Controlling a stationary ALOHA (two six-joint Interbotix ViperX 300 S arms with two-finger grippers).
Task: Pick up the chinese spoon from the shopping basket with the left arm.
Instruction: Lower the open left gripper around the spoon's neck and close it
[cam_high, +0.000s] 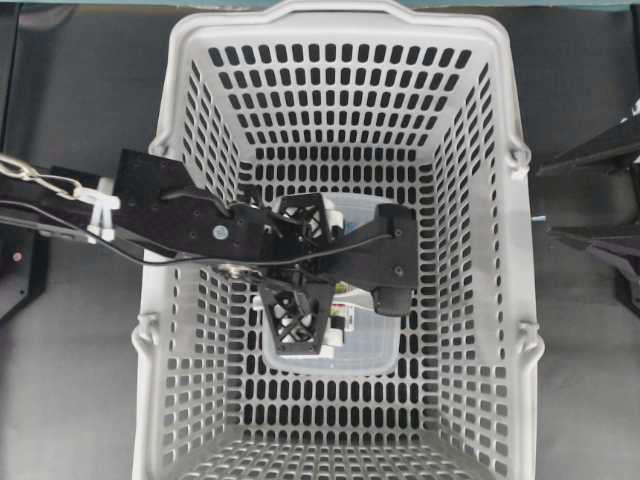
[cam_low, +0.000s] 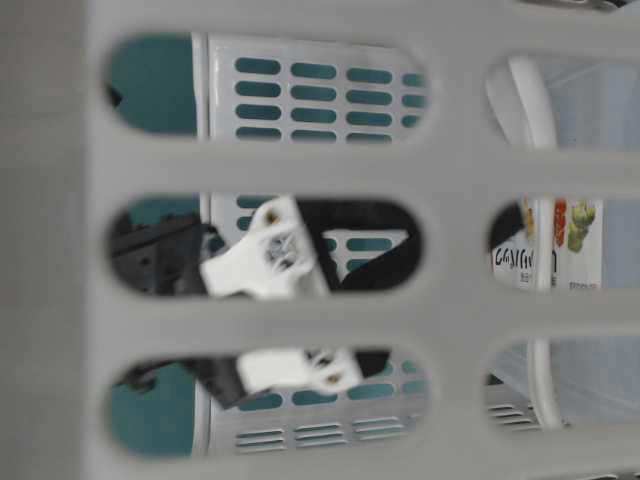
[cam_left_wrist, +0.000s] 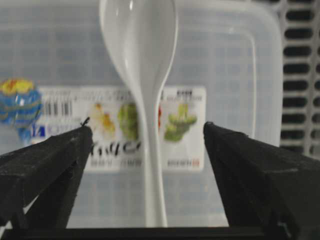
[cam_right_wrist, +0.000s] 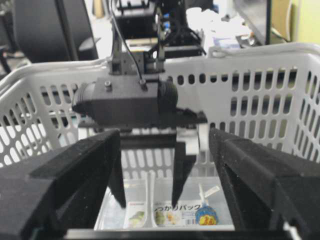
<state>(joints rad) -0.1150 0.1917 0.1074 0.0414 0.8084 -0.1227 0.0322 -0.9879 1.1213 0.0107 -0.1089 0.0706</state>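
Observation:
The left gripper isn't ready to close on the spoon's handle on the clear container (cam_left_wrist: 235, 75) yet and should go lower first, because its fingers stop above the handle.
The chinese spoon (cam_left_wrist: 142, 75) is glossy white and lies on a clear lidded container (cam_left_wrist: 235, 75) on the floor of the shopping basket (cam_high: 500, 250). My left gripper (cam_left_wrist: 147, 126) is open just above it. The spoon's handle runs between the two black fingers, with a gap on each side. In the right wrist view the spoon (cam_right_wrist: 150, 200) lies below the left gripper (cam_right_wrist: 150, 192), whose fingers hang either side of it. In the overhead view the left gripper (cam_high: 305, 268) covers most of the spoon. My right gripper (cam_high: 600, 200) is open and stays outside the basket's right wall.
The container (cam_high: 370, 350) carries a printed label and a small blue-wrapped item (cam_right_wrist: 206, 216) near one end. Slotted grey basket walls (cam_low: 300, 165) surround the left gripper on all sides. The basket's handles are folded down at the rim.

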